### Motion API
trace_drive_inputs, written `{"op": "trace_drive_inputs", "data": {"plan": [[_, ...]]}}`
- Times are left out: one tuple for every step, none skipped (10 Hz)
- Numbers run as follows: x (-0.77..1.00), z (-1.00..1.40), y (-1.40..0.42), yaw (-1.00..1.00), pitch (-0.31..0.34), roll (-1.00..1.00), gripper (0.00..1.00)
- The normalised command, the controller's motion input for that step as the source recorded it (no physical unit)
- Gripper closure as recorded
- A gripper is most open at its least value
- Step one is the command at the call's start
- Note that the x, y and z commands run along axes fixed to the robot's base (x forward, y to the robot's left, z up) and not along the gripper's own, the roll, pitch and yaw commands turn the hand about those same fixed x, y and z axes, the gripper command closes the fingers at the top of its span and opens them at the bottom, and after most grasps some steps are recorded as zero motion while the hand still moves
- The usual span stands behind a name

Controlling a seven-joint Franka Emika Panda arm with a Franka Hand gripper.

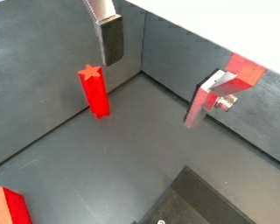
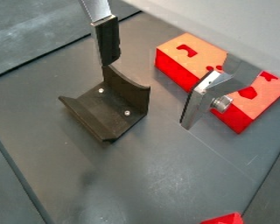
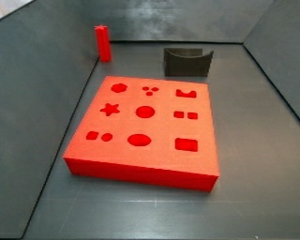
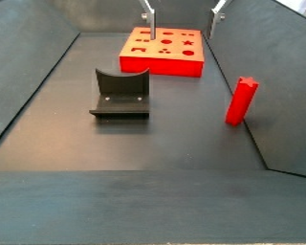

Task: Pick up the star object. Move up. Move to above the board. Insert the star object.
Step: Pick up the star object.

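Observation:
The gripper grabs the red star peg by its upper end point(image 3: 101, 31) point(image 1: 91, 74) next, to fit the peg into the star-shaped hole.
The star object point(image 3: 102, 43) is a slim red peg that stands upright on the floor near a wall corner; it also shows in a side view point(image 4: 241, 101) and a wrist view point(image 1: 94, 90). The board point(image 3: 146, 127) lies flat with shaped holes in its top, and also shows in a side view point(image 4: 163, 50) and a wrist view point(image 2: 187, 63). My gripper point(image 4: 184, 11) hangs high near the board's end, well away from the peg. It is open and empty in both wrist views point(image 1: 160, 70) point(image 2: 154, 79). It is out of view in the side view that looks along the board.
The dark grey U-shaped holder point(image 3: 187, 62) stands on the floor beside the board's end, and also shows in a side view point(image 4: 120, 93) and a wrist view point(image 2: 108, 109). Grey walls point(image 4: 264, 57) enclose the floor on all sides.

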Motion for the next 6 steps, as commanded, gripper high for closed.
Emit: {"op": "trace_drive_inputs", "data": {"plan": [[-0.64, -0.07, 0.05, -0.15, 0.0, 0.01, 0.0], [-1.0, -0.19, 0.33, 0.0, -0.15, 0.0, 0.0], [-1.0, -0.25, 0.35, 0.0, -0.164, 0.0, 0.0], [-1.0, -0.31, 0.38, 0.0, -0.183, 0.0, 0.0], [-0.97, -0.42, 0.14, 0.0, -0.22, 0.04, 0.0], [-0.7, -0.58, 0.0, 0.0, -0.23, 0.09, 0.0]]}}
